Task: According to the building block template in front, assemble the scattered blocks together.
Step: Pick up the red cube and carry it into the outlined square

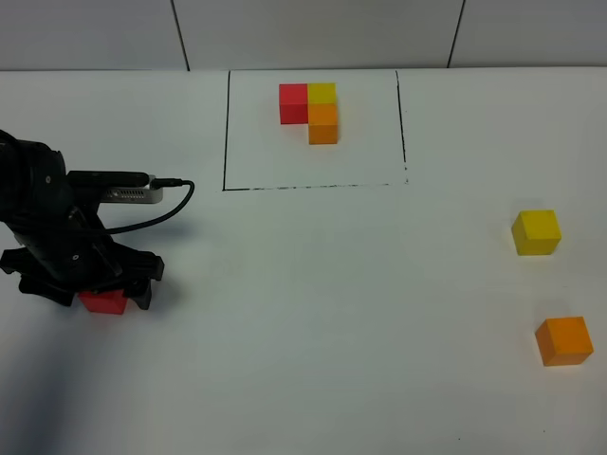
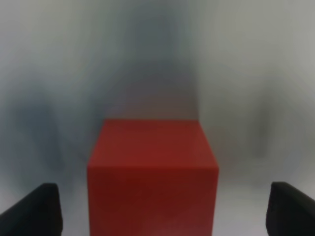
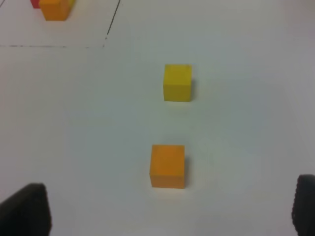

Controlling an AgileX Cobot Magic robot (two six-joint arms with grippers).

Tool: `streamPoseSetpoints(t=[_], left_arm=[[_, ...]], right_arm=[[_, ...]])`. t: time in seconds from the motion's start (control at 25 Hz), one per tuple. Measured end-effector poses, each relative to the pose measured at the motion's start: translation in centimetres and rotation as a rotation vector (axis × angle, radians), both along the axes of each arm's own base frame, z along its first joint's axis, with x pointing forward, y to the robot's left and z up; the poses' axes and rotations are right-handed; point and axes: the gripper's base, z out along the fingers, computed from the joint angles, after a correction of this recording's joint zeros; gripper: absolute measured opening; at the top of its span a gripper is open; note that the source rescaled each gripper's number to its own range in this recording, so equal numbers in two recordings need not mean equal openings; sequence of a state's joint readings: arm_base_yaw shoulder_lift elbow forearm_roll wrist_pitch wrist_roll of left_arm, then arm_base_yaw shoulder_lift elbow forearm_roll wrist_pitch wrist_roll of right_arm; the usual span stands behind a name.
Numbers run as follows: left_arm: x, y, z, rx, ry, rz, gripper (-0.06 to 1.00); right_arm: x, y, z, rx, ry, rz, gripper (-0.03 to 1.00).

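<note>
I will next use my left gripper to grab the red cube (image 1: 102, 302) by its opposite sides, so that the scattered blocks can be put together like the template (image 1: 311, 109).
The building block template (image 1: 311, 109), a red, yellow and orange L-shaped cluster, sits at the back inside a drawn rectangle; a corner of it shows in the right wrist view (image 3: 55, 9). Of the scattered blocks, the red cube (image 1: 102, 302) (image 2: 152, 177) lies at the left on the table. My left gripper (image 1: 101, 292) (image 2: 160, 211) is lowered around it, open, with a gap on each side of the cube. The yellow cube (image 1: 537, 232) (image 3: 177, 82) and the orange cube (image 1: 563, 341) (image 3: 168, 165) lie apart at the right. My right gripper (image 3: 165, 210) is open, short of the orange cube, and out of the exterior view.
A thin black outline (image 1: 226, 142) marks the rectangle around the template. The left arm's cable (image 1: 175, 204) loops out over the table beside its wrist. White table lies between the red cube and the two cubes at the right.
</note>
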State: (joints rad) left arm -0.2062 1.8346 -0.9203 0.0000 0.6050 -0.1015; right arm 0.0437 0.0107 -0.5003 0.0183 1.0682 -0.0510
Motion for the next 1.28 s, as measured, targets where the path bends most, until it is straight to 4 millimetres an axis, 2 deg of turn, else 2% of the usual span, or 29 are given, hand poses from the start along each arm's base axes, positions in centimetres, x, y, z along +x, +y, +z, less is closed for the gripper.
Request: streamPoseSetpoints(t=[0.4,0.56,0.68,0.76,0.88,1.08,1.28], left_arm=[[0.2,0.0,-1.6,0.006,0.026,-0.021,0.78],[0.2,0.0,-1.6,0.013,0.025,-0.029,0.7],[0.2,0.1,-1.6,0.019,0.026,-0.028,0.53],[0.2,0.1,-1.6,0.019,0.027,-0.02,0.36],[0.1,0.1,-1.6,0.021,0.034,-0.017,0.0],[0.0,0.1,-1.3,0.016,0.045,-0.013,0.0],[0.2,-0.2,0.6,0.012,0.056,-0.106,0.0]], right_arm=[[0.0,0.0,0.0,0.0,0.0,0.0,1.0],[0.0,0.0,0.0,0.0,0.0,0.0,1.0],[0.0,0.0,0.0,0.0,0.0,0.0,1.0],[0.0,0.0,0.0,0.0,0.0,0.0,1.0],[0.0,0.0,0.0,0.0,0.0,0.0,0.99],[0.0,0.0,0.0,-0.001,0.0,0.0,0.98],[0.0,0.0,0.0,-0.001,0.0,0.0,0.97]])
